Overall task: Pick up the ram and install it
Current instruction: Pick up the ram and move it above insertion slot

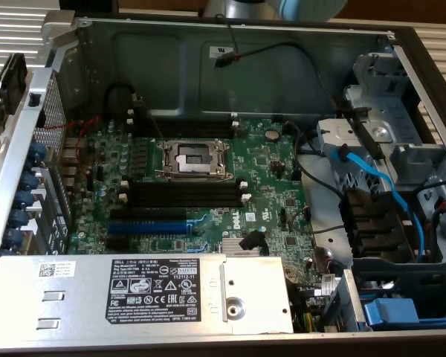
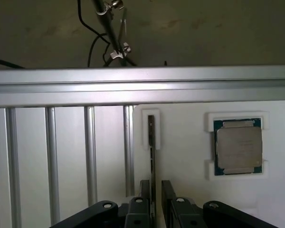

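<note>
The white holder wraps one end of the ram (image 2: 151,137). Next, my gripper grabs the ram by its bare part beyond the holder (image 2: 153,188) to install it.
In the wrist view the ram (image 2: 151,137) stands edge-on, a thin dark stick upright in a white holder (image 2: 150,114) on a white surface. My gripper (image 2: 156,184) hangs over its near end, open, with one black finger on each side of the stick. The ram lies closer to one finger (image 2: 145,187) than to the other, and I cannot tell whether they touch. In the exterior view the open computer case shows the green motherboard (image 1: 267,163) with long black memory slots (image 1: 186,195) beside the CPU socket (image 1: 193,158).
A processor chip (image 2: 238,146) rests in a second white holder near the ram. A silver aluminium rail (image 2: 142,85) and a grooved aluminium tabletop (image 2: 89,156) border the white surface. In the case sit a blue expansion slot (image 1: 147,227), a power supply (image 1: 163,294), blue cables (image 1: 379,186) and drive cages.
</note>
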`<state>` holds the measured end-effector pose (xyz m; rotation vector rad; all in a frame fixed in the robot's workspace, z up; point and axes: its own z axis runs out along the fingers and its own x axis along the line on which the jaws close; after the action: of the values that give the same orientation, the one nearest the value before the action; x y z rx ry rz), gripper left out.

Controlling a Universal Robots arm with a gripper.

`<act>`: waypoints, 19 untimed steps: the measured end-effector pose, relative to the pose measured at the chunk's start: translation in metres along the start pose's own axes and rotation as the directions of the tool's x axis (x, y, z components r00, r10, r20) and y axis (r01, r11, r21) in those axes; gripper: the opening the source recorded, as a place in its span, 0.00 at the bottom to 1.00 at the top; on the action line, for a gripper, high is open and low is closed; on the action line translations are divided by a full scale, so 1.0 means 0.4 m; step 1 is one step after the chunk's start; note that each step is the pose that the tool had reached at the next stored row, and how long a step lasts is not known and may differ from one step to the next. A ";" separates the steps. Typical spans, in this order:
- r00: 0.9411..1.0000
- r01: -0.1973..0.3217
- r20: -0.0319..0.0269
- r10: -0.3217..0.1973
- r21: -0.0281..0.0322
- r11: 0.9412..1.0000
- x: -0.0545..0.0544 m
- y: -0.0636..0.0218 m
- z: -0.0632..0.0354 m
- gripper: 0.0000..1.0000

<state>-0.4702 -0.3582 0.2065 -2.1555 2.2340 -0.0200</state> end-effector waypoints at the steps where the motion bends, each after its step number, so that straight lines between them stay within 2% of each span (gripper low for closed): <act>1: 1.000 0.002 0.000 -0.002 0.001 1.000 0.000 0.000 0.000 0.24; 5: 1.000 0.008 0.004 -0.008 0.005 1.000 0.001 0.000 0.005 0.24; 15: 1.000 0.012 0.018 -0.012 0.005 1.000 0.001 0.001 0.012 0.24; 19: 1.000 0.012 0.019 -0.012 0.004 1.000 0.003 0.001 0.014 0.24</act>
<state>-0.4702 -0.3594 0.2010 -2.1578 2.2091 -0.0051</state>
